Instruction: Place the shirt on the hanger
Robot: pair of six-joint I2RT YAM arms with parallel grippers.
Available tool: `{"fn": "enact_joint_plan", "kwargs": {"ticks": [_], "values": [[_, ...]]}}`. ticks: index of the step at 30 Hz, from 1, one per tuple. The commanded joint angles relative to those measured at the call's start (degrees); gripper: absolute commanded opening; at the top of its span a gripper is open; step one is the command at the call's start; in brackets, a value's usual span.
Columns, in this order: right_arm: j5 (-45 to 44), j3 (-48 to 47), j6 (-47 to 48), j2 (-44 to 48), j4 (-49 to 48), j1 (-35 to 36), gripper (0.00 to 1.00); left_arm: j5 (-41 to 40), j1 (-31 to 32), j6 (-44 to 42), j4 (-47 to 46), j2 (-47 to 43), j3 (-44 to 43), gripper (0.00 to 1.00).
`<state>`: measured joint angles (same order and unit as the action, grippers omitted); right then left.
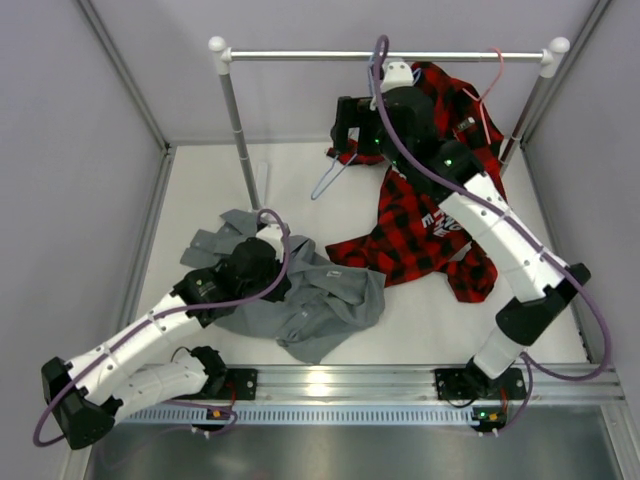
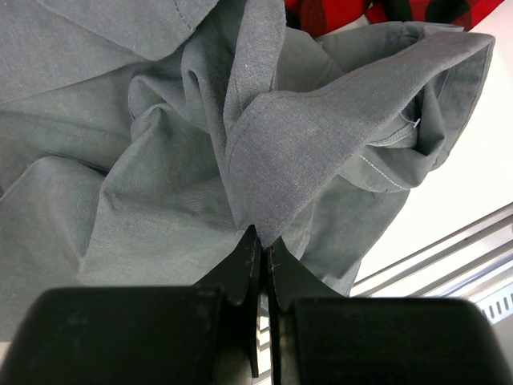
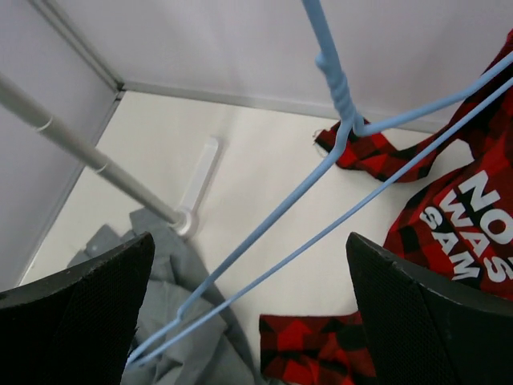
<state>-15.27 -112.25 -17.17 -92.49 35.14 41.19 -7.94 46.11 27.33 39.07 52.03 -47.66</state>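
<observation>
My right gripper will next grab one wire toward one end of the light-blue hanger (image 1: pixel 333 178). The hanger's opposite end then stays free to go into the shirt (image 1: pixel 322 302), while the hook should stay outside it.
The grey shirt (image 1: pixel 320 300) lies crumpled on the table at front left. My left gripper (image 1: pixel 262 262) is on its middle; in the left wrist view the gripper (image 2: pixel 263 238) is shut on a raised fold of the shirt (image 2: pixel 160 160). The light-blue wire hanger (image 1: pixel 333 178) hangs tilted below the rail. My right gripper (image 1: pixel 347 135) is at its top. In the right wrist view the hanger's two wires (image 3: pixel 321 164) run between the wide-open fingers of the gripper (image 3: pixel 248 265) without touching either. A corner of the shirt (image 3: pixel 176 353) shows below.
A red-and-black plaid shirt (image 1: pixel 420 215) with white lettering lies under the right arm and drapes up toward a pink wire hanger (image 1: pixel 488 92) on the grey rail (image 1: pixel 400 56). The rail's left post (image 1: pixel 240 130) stands behind the grey shirt. Grey walls enclose the table.
</observation>
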Motion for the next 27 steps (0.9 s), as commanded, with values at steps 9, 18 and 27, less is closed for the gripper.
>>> {"fn": "enact_joint_plan", "kwargs": {"ticks": [9, 18, 27], "values": [[-18.1, 0.7, 1.9, -0.6, -2.3, 3.4, 0.93, 0.2, -0.3, -0.3, -0.9, -1.7, 1.3, 0.0], [-9.0, 10.0, 4.2, 7.8, -2.5, -0.3, 0.62, 1.0, -0.3, -0.2, -1.3, -2.5, 1.6, 0.0], [-2.0, 15.7, 8.8, 11.1, -2.5, -3.6, 0.41, 1.4, -0.3, -0.2, -1.4, -2.5, 1.7, 0.0]]}}
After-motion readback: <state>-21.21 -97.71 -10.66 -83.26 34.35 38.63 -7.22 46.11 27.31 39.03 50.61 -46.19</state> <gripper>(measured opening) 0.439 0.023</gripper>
